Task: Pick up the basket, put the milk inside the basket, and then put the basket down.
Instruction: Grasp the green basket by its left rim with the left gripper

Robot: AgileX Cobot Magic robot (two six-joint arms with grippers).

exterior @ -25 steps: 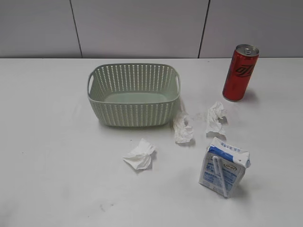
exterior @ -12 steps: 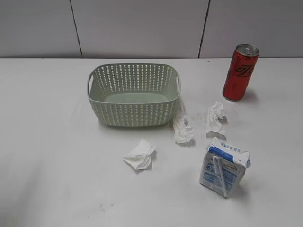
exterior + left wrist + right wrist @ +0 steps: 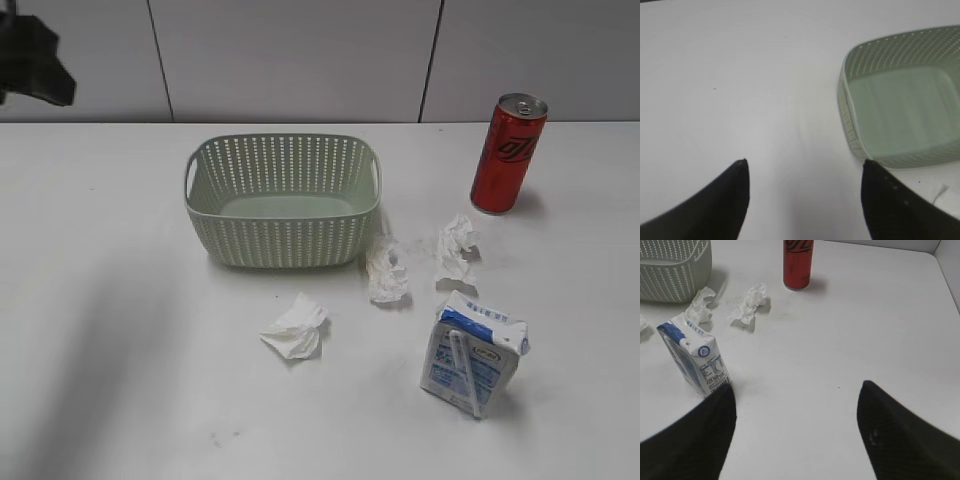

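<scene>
I need to grab the basket next with my left gripper by the thin rim of its end [image 3: 188, 180], because the basket's body [image 3: 285, 215] is too wide for my fingers.
The pale green basket [image 3: 283, 200] stands empty and upright on the white table, left of centre. In the left wrist view its left end [image 3: 900, 45] lies up and right of my left gripper [image 3: 805, 162], which is open, empty and above bare table. The white-and-blue milk carton [image 3: 472, 360] stands upright at the front right, its straw facing the camera. In the right wrist view the carton [image 3: 695, 357] stands just beyond the left finger of my right gripper [image 3: 797, 386], which is open and empty.
A tall red can [image 3: 508, 152] stands at the back right. Three crumpled tissues lie between basket and carton: one in front of the basket [image 3: 296, 328], two to its right [image 3: 386, 272] [image 3: 456, 248]. A dark part of the left arm [image 3: 35, 60] shows at the top left.
A dark part of the left arm has come into the exterior view at the top left, and a faint shadow falls on the table's left side. The basket, carton, can and tissues have not moved.
</scene>
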